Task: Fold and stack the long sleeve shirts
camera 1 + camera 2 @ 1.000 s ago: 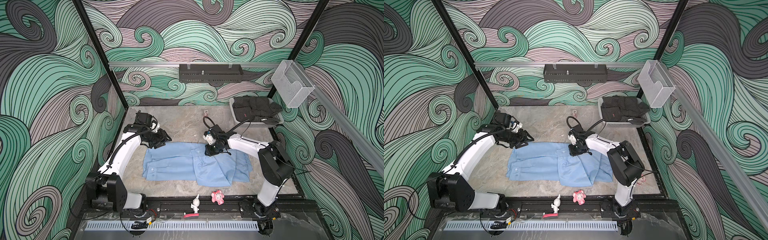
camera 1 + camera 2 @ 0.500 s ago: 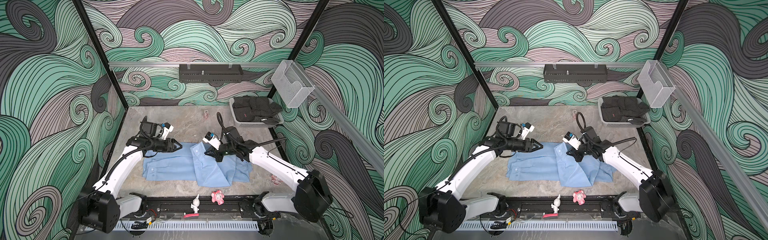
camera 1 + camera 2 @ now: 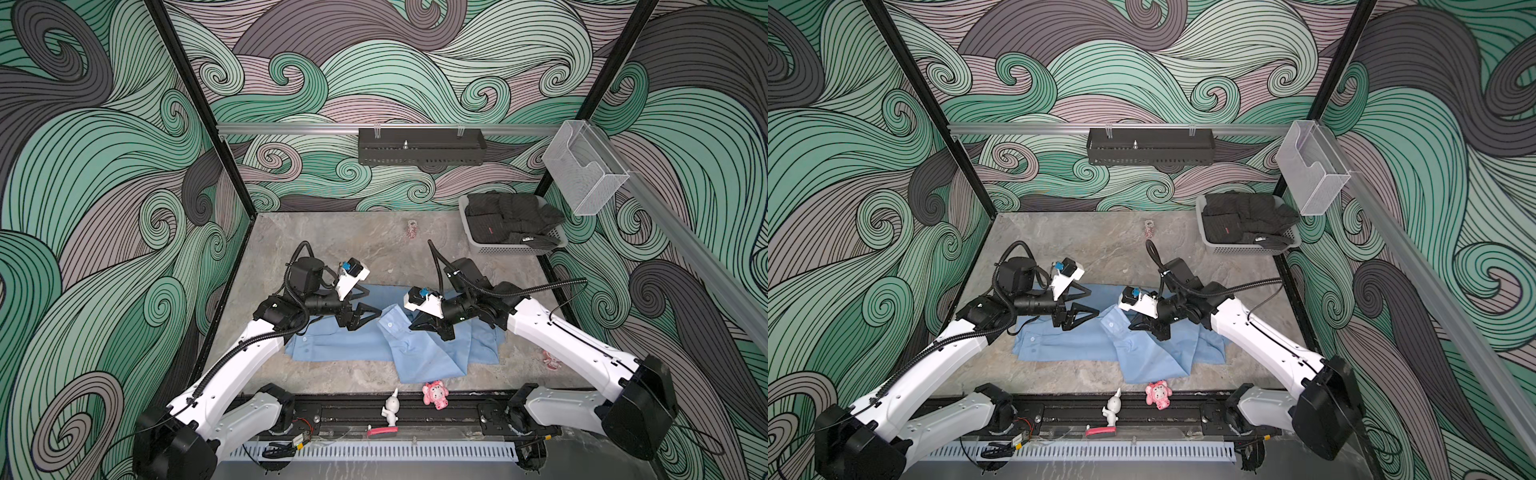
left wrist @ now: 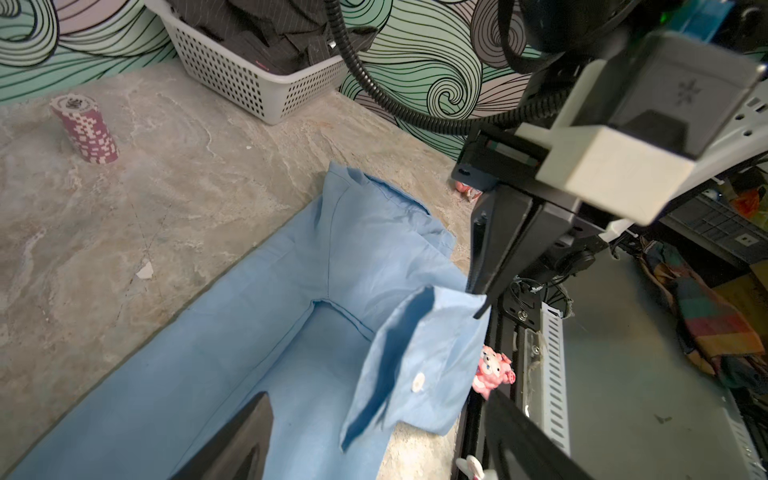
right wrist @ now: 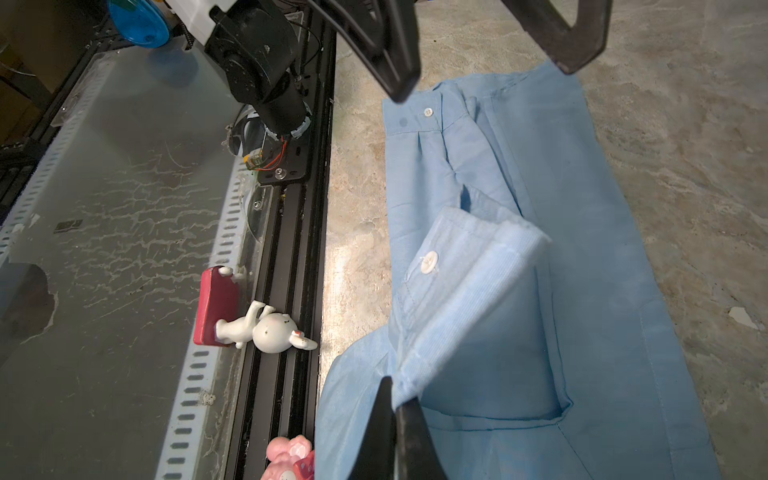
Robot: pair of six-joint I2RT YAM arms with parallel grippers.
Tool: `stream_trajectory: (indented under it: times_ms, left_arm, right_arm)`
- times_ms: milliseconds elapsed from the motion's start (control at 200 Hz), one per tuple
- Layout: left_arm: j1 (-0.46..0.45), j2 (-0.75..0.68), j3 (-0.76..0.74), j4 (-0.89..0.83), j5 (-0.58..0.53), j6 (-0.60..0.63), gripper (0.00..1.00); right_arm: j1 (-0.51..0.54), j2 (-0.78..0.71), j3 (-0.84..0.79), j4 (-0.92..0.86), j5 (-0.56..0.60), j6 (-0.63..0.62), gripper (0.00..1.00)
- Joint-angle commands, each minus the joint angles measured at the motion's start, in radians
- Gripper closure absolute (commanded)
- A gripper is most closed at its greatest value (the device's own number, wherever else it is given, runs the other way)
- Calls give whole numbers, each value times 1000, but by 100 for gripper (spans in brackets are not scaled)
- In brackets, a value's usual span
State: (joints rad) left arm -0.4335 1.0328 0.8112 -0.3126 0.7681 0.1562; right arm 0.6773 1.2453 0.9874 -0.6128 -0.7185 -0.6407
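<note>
The robot's left gripper should next take hold of the loose end of the raised buttoned cuff. Then it can lay the sleeve lengthwise over the body of the shirt.
The long sleeve shirt (image 3: 332, 345) (image 3: 1059, 345) is light blue and lies spread across the middle of the table, partly folded. My right gripper (image 3: 412, 327) (image 3: 1130, 327) (image 5: 395, 399) is shut on the buttoned cuff (image 3: 390, 322) (image 5: 469, 282) of one sleeve. It holds that cuff (image 4: 419, 353) up above the shirt body. My left gripper (image 3: 373, 302) (image 3: 1093, 302) (image 4: 374, 444) hovers open just left of the cuff, with nothing between its fingers (image 5: 386, 54). A second cuff (image 5: 415, 116) lies flat at the shirt's left end.
A grey basket (image 3: 490, 245) of dark clothes stands at the back right. A poker chip stack (image 3: 411, 229) (image 4: 85, 129) stands near the back wall. A pink pig toy (image 3: 434, 395) and a white rabbit figure (image 3: 390, 409) sit at the front rail.
My right gripper has closed on the cuff and carried it up and toward the front from the shirt's far edge. The left gripper has opened wider and swung right toward the middle.
</note>
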Motion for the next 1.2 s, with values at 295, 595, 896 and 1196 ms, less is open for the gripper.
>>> stream_trajectory:
  times_ms: [295,595,896,1196]
  left_arm:
    - [-106,93,26,103,125,127,18]
    - [-139,145,74,-25,243,182,83]
    - [-135,17,134,-195,16,83,100]
    - [-149,-354,58,-239,55,4,100]
  right_arm:
    - [31,-35,75,-85,-35,-60,100]
    - [28,-14,87,-55,32,-6,100]
    - [-177,-63,14,175,260,470,39]
    - [-382,78,50,29,652,853,51]
